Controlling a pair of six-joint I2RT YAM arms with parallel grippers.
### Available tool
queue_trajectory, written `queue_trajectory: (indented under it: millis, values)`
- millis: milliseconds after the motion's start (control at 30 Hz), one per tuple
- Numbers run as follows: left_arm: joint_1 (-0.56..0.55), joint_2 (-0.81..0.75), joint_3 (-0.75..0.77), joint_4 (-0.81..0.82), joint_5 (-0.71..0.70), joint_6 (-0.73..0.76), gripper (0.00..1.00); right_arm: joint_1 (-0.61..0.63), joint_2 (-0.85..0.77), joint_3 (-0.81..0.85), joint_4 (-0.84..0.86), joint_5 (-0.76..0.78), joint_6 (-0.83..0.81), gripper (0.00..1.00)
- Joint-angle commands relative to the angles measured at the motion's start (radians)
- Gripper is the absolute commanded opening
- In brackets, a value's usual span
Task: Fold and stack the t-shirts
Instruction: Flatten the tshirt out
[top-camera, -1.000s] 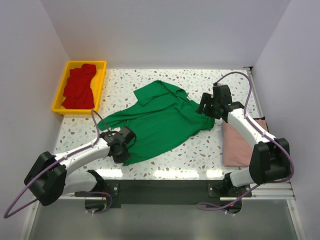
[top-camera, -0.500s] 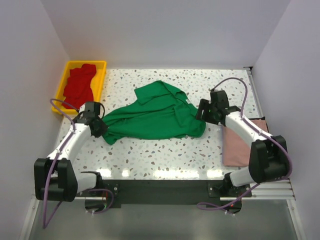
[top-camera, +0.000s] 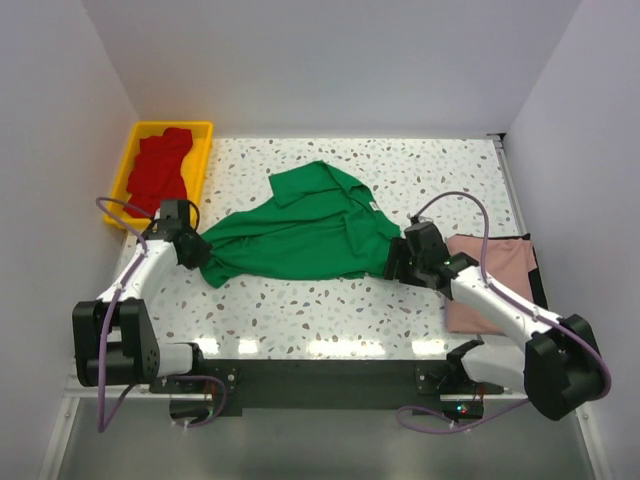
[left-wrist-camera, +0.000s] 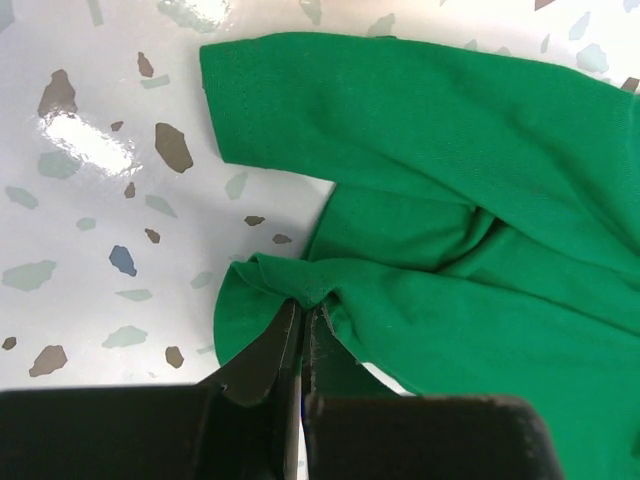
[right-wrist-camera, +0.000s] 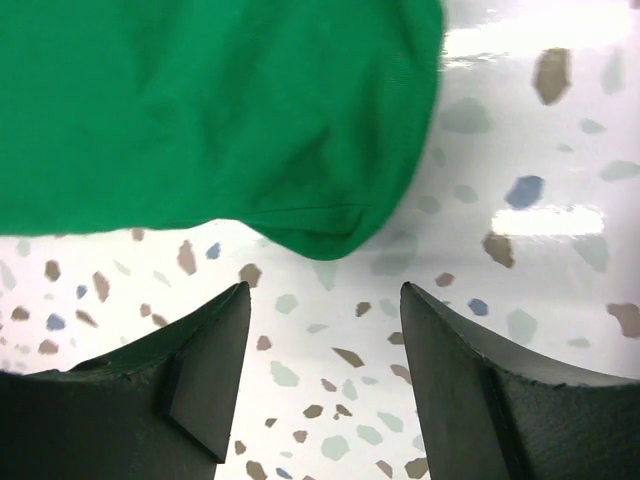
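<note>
I should grab the green t-shirt (top-camera: 300, 232) by its near corner with my right gripper, opposite the t-shirt's edge that my left gripper is pinching. Then I can stretch and spread the t-shirt for folding.
The bright green t-shirt (top-camera: 300, 232) lies crumpled across the middle of the speckled table. My left gripper (top-camera: 198, 257) is shut on a pinched fold at its left edge (left-wrist-camera: 300, 285). My right gripper (top-camera: 393, 266) hovers open just off the shirt's lower right corner (right-wrist-camera: 320, 235), with bare table between its fingers. A dusty pink t-shirt (top-camera: 490, 280) lies flat at the right edge, partly under the right arm. Red t-shirts (top-camera: 158, 172) are piled in the yellow tray.
The yellow tray (top-camera: 205, 160) sits at the back left corner. White walls close in the table on three sides. The arm bases and a black rail run along the near edge.
The left gripper dragged the shirt's near-left edge from the table's front toward the left, bunching the cloth. The right gripper came down from the shirt's right sleeve to its lower right corner.
</note>
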Motion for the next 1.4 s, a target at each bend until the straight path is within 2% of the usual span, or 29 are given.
queue_trajectory:
  millis: [0, 100, 200, 400, 533, 633, 667, 700, 833, 1000, 1167, 1267, 1300, 1367]
  values:
    - [0.005, -0.003, 0.035, 0.05, 0.034, 0.034, 0.0, -0.002, -0.047, -0.031, 0.01, 0.134, 0.079, 0.64]
    - [0.005, -0.009, 0.038, 0.053, 0.043, 0.041, 0.0, -0.004, -0.039, -0.029, 0.036, 0.159, 0.102, 0.63]
    - [0.005, -0.01, 0.038, 0.051, 0.05, 0.052, 0.0, -0.004, 0.036, 0.015, 0.049, 0.196, 0.099, 0.6]
    - [0.005, -0.03, 0.037, 0.056, 0.068, 0.061, 0.0, -0.022, 0.159, 0.08, 0.093, 0.21, 0.094, 0.42]
    - [0.006, -0.058, 0.025, 0.059, 0.08, 0.066, 0.0, -0.025, 0.182, 0.101, 0.119, 0.251, 0.088, 0.35]
    - [0.006, -0.083, 0.014, 0.061, 0.097, 0.078, 0.0, -0.038, 0.202, 0.116, 0.132, 0.234, 0.073, 0.17]
    - [0.005, -0.089, 0.015, 0.062, 0.109, 0.084, 0.0, -0.041, 0.203, 0.133, 0.129, 0.228, 0.068, 0.04]
    - [0.005, -0.099, 0.017, 0.062, 0.114, 0.092, 0.0, -0.042, 0.197, 0.145, 0.121, 0.213, 0.062, 0.0]
    - [0.005, -0.156, 0.038, 0.045, 0.102, 0.129, 0.0, -0.044, 0.064, 0.216, 0.002, 0.228, 0.032, 0.0]
    - [0.005, -0.293, 0.143, -0.031, 0.031, 0.167, 0.0, -0.11, -0.099, 0.414, -0.173, 0.211, -0.022, 0.0]
    - [0.005, -0.414, 0.371, -0.067, 0.022, 0.15, 0.0, -0.137, -0.203, 0.685, -0.338, 0.199, -0.044, 0.0]
    - [0.005, -0.448, 0.535, -0.077, 0.02, 0.115, 0.0, -0.137, -0.234, 0.861, -0.445, 0.205, -0.061, 0.0]
    - [0.005, -0.449, 0.535, -0.079, 0.02, 0.115, 0.0, -0.137, -0.237, 0.909, -0.445, 0.211, -0.061, 0.0]
    - [0.006, -0.445, 0.629, -0.094, 0.022, 0.103, 0.0, -0.137, -0.245, 1.047, -0.5, 0.225, -0.076, 0.0]
